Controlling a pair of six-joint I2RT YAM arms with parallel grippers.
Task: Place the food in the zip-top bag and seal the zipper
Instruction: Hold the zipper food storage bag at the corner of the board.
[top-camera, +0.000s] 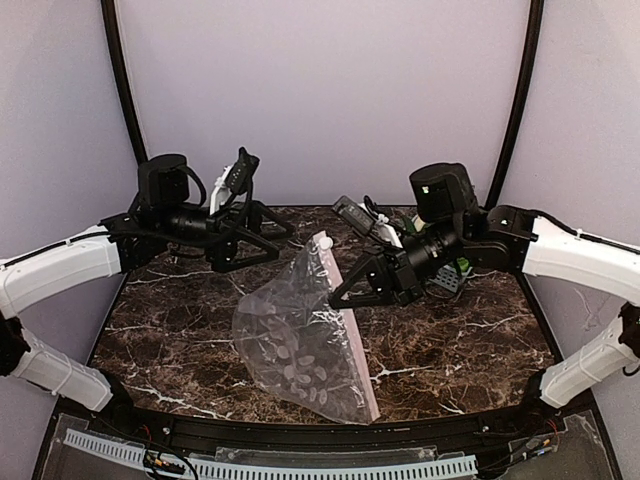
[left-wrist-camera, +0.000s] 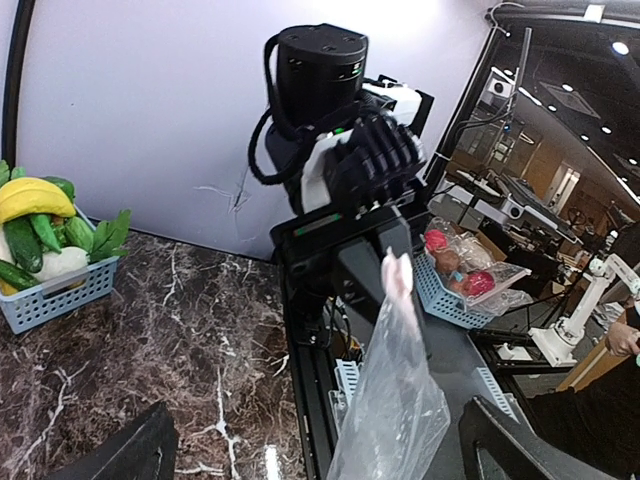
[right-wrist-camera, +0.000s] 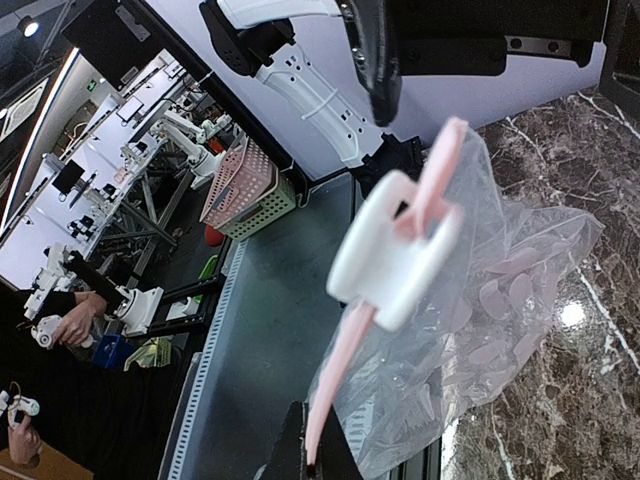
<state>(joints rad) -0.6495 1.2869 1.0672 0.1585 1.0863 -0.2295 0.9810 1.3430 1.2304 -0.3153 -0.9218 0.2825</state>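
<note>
My left gripper should move about 3 cm back toward its base and about 2 cm to the right before closing on the zipper, as the top view shows a gap between my open fingers and the zipper's top end.
The clear zip-top bag (top-camera: 290, 340) with pale oval spots is lifted at its mouth, its lower end resting on the marble table (top-camera: 170, 340). My right gripper (top-camera: 338, 297) is shut on the pink zipper (top-camera: 355, 350) strip partway along it; in the right wrist view the fingers (right-wrist-camera: 318, 462) pinch the zipper (right-wrist-camera: 345, 370) below the white slider (right-wrist-camera: 395, 250). My left gripper (top-camera: 280, 243) stands open and empty left of the bag's top; the bag (left-wrist-camera: 392, 400) hangs from my right gripper. The food (left-wrist-camera: 35, 200), a banana bunch with green and white vegetables, lies in a basket.
The blue-grey slatted basket (left-wrist-camera: 60, 295) holding the food stands at the back of the table, mostly hidden behind the right arm in the top view (top-camera: 450, 275). Beyond the table edge another basket (left-wrist-camera: 450, 300) holds bagged red items. Curved black frame posts (top-camera: 125, 90) flank the table.
</note>
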